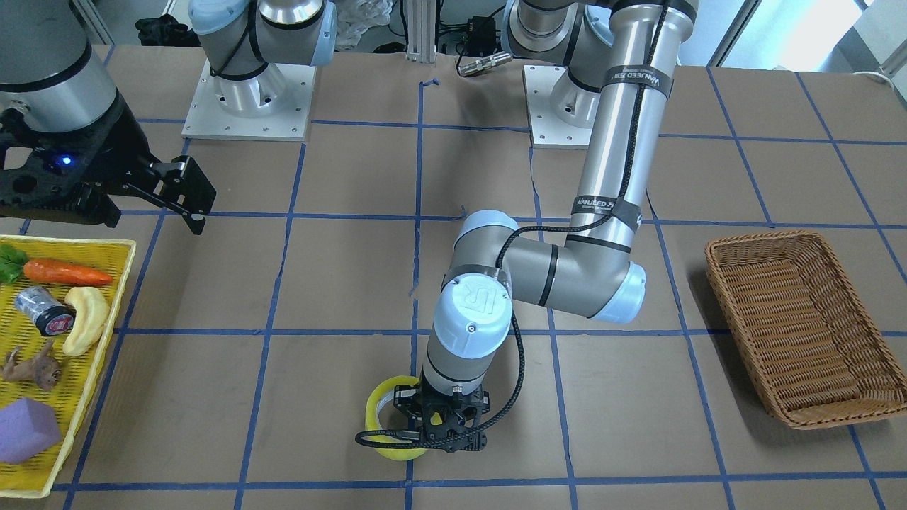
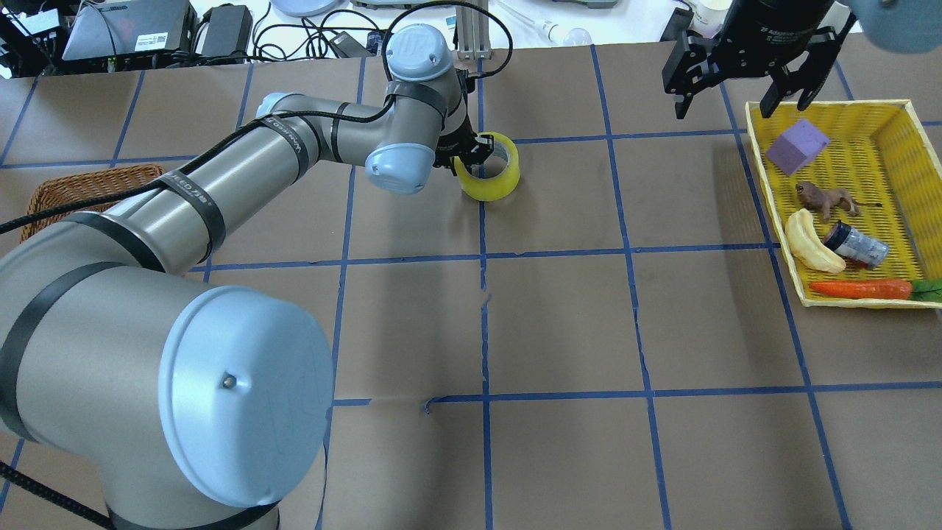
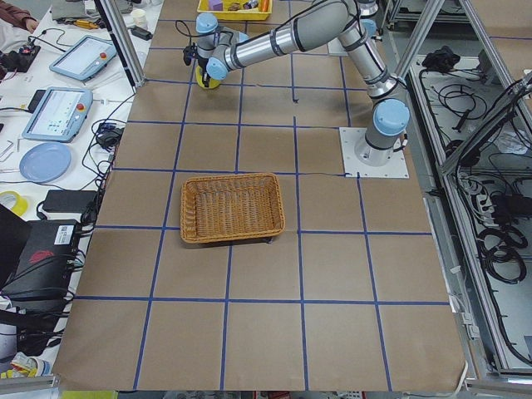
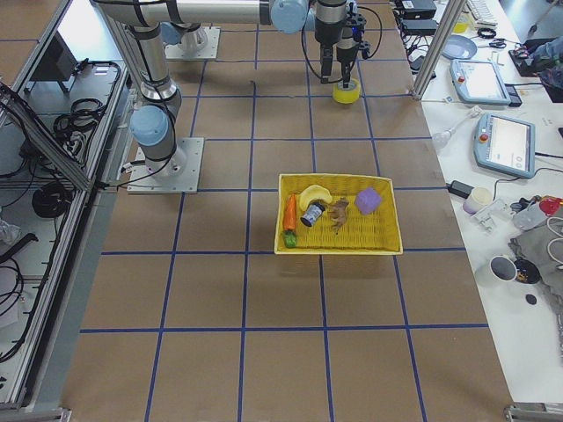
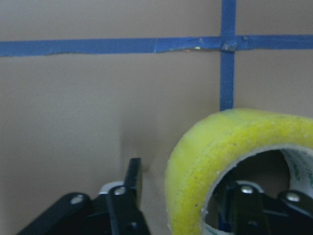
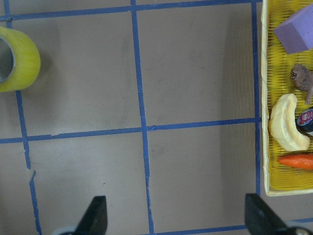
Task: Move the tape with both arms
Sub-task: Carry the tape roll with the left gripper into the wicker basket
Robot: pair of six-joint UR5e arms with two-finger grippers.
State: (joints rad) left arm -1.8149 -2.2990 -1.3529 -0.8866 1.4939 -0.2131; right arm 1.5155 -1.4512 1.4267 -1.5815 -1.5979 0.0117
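Observation:
The yellow-green tape roll needs to go into the wicker basket, so my left gripper, which holds it by its ring's side (image 5: 195,174), next needs to lift it and carry it over there.
The yellow-green tape roll (image 2: 491,177) is held just above the table near a blue grid crossing; it also shows in the front view (image 1: 382,397), the left wrist view (image 5: 220,142) and the right wrist view (image 6: 22,61). My left gripper (image 2: 471,151) is down at the roll and has just closed on it. One finger is inside the core and one is outside, so they hold the roll's near wall between them (image 5: 188,191). My right gripper (image 2: 736,77) is open and empty, high over the table beside the yellow basket (image 6: 178,218).
A yellow basket (image 2: 765,169) on the right holds a purple block (image 2: 798,145), an animal figure, a banana toy (image 2: 809,243), a dark can and a carrot. A brown wicker basket (image 2: 81,188) stands on the left, partly behind my left arm.

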